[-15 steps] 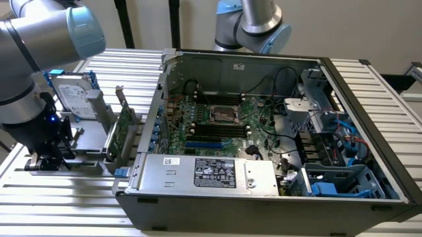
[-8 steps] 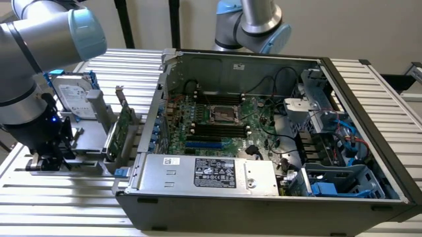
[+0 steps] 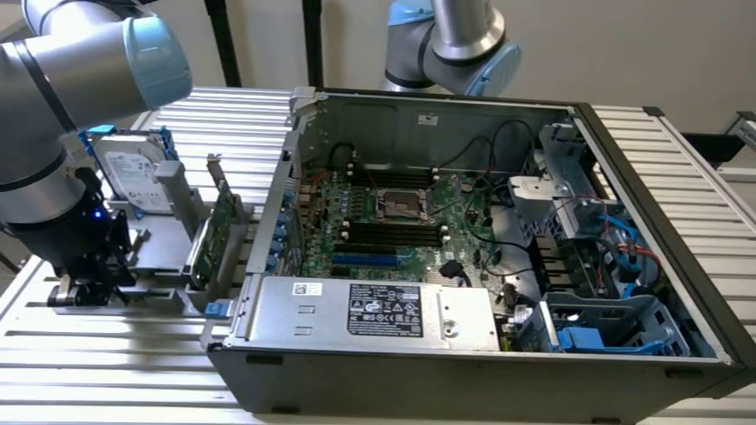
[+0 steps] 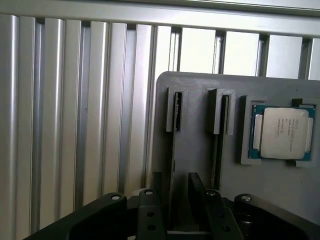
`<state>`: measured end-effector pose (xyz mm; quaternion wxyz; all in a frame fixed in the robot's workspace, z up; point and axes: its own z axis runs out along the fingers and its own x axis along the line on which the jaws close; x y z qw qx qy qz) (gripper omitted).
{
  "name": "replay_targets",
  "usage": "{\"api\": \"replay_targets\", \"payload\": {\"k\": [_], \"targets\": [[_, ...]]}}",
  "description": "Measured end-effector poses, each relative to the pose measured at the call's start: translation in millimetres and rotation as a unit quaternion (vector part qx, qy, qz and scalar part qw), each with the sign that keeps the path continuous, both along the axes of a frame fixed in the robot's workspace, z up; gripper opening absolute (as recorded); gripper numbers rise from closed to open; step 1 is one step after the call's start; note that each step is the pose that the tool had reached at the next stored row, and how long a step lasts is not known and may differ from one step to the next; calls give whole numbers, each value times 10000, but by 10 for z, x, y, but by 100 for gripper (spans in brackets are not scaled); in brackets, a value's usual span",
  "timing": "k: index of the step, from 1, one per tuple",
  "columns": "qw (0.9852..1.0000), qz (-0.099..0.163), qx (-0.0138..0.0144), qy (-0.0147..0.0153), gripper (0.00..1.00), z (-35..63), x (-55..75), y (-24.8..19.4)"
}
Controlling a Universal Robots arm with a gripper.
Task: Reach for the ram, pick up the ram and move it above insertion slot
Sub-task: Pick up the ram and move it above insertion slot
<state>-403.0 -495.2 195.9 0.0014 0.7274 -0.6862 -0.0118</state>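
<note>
The gripper picks up the ram by its middle (image 4: 172,196) next, where both sides of the ram stand free, since the holder's bracket closes around the ram's end.
The ram (image 4: 173,145) stands on edge in a slot of the grey holder (image 4: 195,160), so I see it as a thin dark strip. My gripper (image 4: 175,186) is low over the holder, open, with one finger on each side of the stick and a small gap to both. In the exterior view the gripper (image 3: 88,285) is down at the holder (image 3: 154,297) on the exterior view's left, outside the computer case. The black insertion slots (image 3: 396,235) lie on the motherboard inside the open case.
A second holder slot (image 4: 220,135) runs beside the ram, and a CPU (image 4: 282,132) sits in a pocket of the holder. A silver hard drive (image 3: 130,173) and a green expansion card (image 3: 219,235) stand between my arm and the case wall (image 3: 283,204).
</note>
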Motion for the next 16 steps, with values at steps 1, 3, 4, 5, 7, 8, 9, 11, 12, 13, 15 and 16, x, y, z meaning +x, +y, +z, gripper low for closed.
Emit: {"api": "replay_targets", "payload": {"k": [1,3,4,5,7,8,9,11,12,13,15,16], "targets": [[10000,0,1,0,28,-1,0,0],[10000,0,0,0,22,-1,1,0],[10000,0,1,0,16,-1,1,0],[10000,-1,1,0,16,-1,1,0],[10000,0,0,0,14,-1,1,0],[10000,-3,0,0,14,0,1,0],[10000,-11,0,0,14,0,1,0],[10000,-49,0,1,14,0,3,0],[10000,-80,0,0,14,-1,3,0],[9999,-121,1,0,14,-1,3,0],[9998,-209,0,0,14,0,3,0],[9997,-239,0,0,14,0,3,0]]}}
